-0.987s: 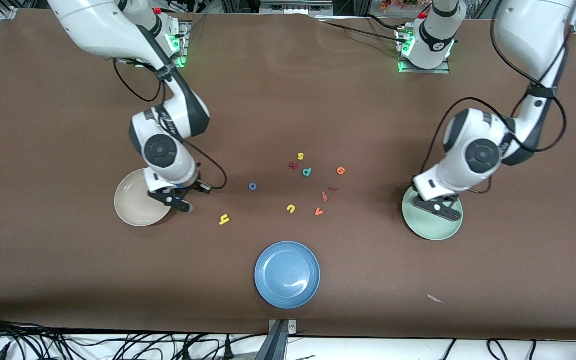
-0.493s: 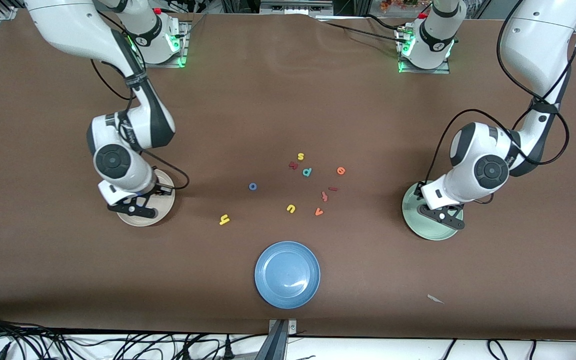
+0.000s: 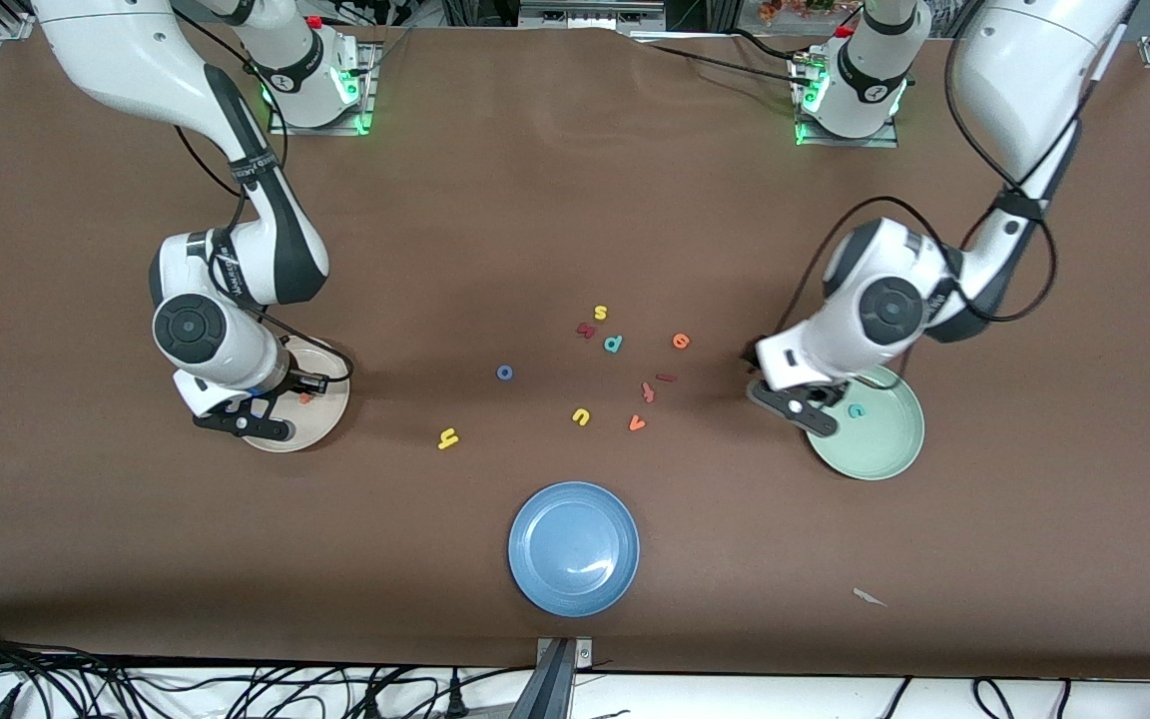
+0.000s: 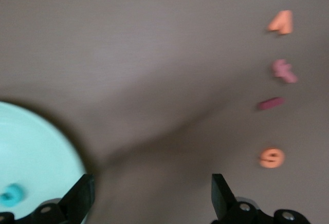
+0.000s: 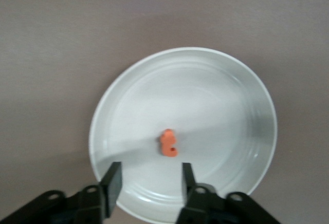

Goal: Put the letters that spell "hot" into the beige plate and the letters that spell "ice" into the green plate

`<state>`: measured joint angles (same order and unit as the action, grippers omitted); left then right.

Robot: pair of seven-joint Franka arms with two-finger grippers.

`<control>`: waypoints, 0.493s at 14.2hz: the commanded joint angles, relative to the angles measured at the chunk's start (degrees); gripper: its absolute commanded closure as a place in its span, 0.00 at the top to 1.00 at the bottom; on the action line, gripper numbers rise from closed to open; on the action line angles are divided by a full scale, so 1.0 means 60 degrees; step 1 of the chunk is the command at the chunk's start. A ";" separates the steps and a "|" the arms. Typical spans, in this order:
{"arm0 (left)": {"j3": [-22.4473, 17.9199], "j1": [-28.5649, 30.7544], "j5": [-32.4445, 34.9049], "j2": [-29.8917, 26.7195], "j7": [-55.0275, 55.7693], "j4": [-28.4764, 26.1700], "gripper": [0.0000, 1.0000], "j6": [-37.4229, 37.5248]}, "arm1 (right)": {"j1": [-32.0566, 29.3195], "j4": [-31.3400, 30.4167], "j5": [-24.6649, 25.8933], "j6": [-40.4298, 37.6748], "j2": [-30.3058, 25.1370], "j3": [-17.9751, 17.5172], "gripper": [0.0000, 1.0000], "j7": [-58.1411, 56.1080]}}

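Note:
I need to grab the orange "e" by its rounded outer edges next with my left gripper. It is one of the letters needed for "ice" in the green plate [image 3: 884, 444] [image 4: 36, 152].
The orange "t" [image 3: 305, 397] [image 5: 168, 143] lies in the beige plate [image 3: 320, 419] [image 5: 221, 106]. My right gripper [image 3: 241, 424] [image 5: 149, 183] hangs open over that plate's rim, nothing between its fingers. The teal "c" [image 3: 856, 409] [image 4: 11, 194] lies in the green plate [image 3: 884, 444] [image 4: 36, 152]. My left gripper [image 3: 803, 407] [image 4: 152, 198] is open and empty over the plate's edge that faces the loose letters. On the table lie the blue "o" [image 3: 504, 372], yellow "h" [image 3: 448, 437], dark red "i" [image 3: 665, 377] [image 4: 270, 104] and orange "e" [image 3: 680, 341] [image 4: 271, 157].
Other letters lie mid-table: yellow "u" [image 3: 581, 416], orange "v" [image 3: 637, 423], a pink letter [image 3: 648, 390], teal "p" [image 3: 613, 344], yellow "s" [image 3: 600, 313] and a dark red one [image 3: 586, 330]. A blue plate [image 3: 573, 547] sits nearest the front camera. A pale scrap [image 3: 869, 597] lies near the front edge.
My right gripper moved over the beige plate and opened, leaving the "t" there. My left gripper opened, left the "c" in the green plate and shifted toward the loose letters.

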<state>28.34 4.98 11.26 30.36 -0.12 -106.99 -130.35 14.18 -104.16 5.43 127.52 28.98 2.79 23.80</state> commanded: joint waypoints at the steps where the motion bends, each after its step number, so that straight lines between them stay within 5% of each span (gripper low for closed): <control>1: 0.0081 -0.0855 0.0321 0.0022 0.0794 -0.0274 1.00 -0.0029 | 0.0054 0.0161 -0.0478 -0.0028 -0.0085 -0.0259 1.00 -0.0026; 4: 0.0066 -0.1662 0.0335 0.0270 0.1922 -0.0406 1.00 -0.0175 | 0.0360 0.0745 -0.1299 0.0045 0.0177 -0.0333 1.00 0.0966; 7: 0.0051 -0.1913 0.1576 0.0783 0.2975 -0.0392 1.00 -0.0804 | 0.0873 0.1522 -0.1330 0.0074 0.0792 -0.0333 1.00 0.2372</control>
<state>29.06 -6.47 15.53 32.78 13.79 -109.77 -132.89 17.49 -99.35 -1.57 127.86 30.10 0.73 32.85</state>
